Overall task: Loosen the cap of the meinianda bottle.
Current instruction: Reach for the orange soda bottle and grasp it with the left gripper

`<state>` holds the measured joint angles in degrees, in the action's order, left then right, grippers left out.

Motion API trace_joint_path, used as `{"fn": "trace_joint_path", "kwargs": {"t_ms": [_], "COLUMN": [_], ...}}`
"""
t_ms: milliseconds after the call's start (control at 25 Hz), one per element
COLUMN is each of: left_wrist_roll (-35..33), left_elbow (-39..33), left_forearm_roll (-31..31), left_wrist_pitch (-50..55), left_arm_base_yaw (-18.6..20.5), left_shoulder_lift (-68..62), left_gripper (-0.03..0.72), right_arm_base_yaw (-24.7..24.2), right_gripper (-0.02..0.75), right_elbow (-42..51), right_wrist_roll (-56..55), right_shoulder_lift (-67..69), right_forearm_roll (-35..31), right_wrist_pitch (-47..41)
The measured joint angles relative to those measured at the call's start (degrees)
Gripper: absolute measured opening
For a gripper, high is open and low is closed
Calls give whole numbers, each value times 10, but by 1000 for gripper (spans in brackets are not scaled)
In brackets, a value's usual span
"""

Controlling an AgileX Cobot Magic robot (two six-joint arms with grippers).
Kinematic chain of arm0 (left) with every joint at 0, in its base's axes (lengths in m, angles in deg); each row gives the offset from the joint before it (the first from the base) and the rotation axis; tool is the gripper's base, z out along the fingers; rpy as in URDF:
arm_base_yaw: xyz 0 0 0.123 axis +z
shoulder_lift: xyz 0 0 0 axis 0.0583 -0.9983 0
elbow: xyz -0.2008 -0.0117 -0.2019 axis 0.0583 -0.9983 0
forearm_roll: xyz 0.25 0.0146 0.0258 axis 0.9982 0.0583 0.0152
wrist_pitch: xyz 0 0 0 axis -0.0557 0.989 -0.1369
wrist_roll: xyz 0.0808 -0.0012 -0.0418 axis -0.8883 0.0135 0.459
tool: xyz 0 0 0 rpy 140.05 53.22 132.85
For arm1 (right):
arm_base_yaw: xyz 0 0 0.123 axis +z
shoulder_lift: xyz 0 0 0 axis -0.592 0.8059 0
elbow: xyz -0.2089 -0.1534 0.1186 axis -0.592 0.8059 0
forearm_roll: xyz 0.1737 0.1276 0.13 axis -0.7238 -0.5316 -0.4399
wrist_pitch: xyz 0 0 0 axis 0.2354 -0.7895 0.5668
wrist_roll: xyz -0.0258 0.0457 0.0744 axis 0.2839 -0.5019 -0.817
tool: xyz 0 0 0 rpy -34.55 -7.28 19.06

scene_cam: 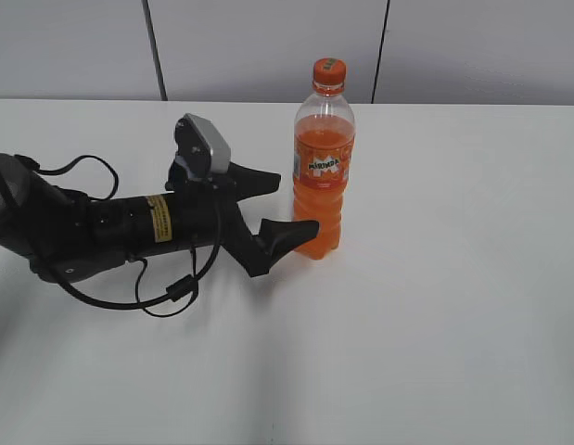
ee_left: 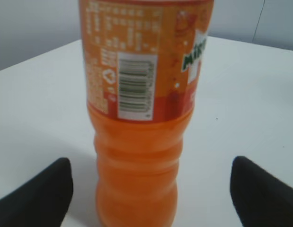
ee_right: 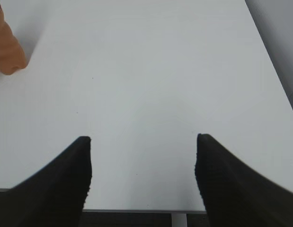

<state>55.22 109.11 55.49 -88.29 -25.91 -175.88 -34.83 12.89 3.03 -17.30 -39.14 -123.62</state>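
Observation:
My left gripper should hold the bottle steady while its cap [scene_cam: 329, 72] is loosened, so it next needs to grab the bottle's ridged lower body [scene_cam: 317, 221].
The meinianda bottle [scene_cam: 323, 167] stands upright on the white table, full of orange soda, with its orange cap [scene_cam: 329, 71] on top. My left gripper [scene_cam: 288, 200] is open, low beside the bottle's left side, one finger behind and one in front of its ridged lower body. In the left wrist view the bottle [ee_left: 141, 118] fills the middle between my open fingers [ee_left: 151, 189], untouched; the cap is out of that view. My right gripper [ee_right: 142, 165] is open and empty over bare table. It does not show in the exterior view. The bottle's base shows in the right wrist view's top left corner [ee_right: 6, 52].
The white table [scene_cam: 435, 306] runs back to a grey panelled wall [scene_cam: 268, 46]. My left arm [scene_cam: 101, 227] with its looping cables lies low across the left of the table. The table's edge [ee_right: 137, 208] shows below my right fingers.

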Motion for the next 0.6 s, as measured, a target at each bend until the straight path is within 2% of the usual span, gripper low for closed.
{"fn": "trace_joint_path", "kwargs": {"t_ms": [200,600], "left_wrist_roll": [1,17], "left_elbow": [20,78], "left_forearm_roll": [1,1], "left_wrist_pitch": [23,50], "left_arm_base_yaw": [-19,-34], "left_shoulder_lift": [-12,-41], "left_gripper": [615,615], "right_arm_base_yaw": [0,0], "right_gripper": [513,513], "right_elbow": [0,0], "right_wrist_roll": [0,0], "right_shoulder_lift": [0,0], "right_forearm_roll": [0,0], "right_wrist_pitch": [0,0]}}
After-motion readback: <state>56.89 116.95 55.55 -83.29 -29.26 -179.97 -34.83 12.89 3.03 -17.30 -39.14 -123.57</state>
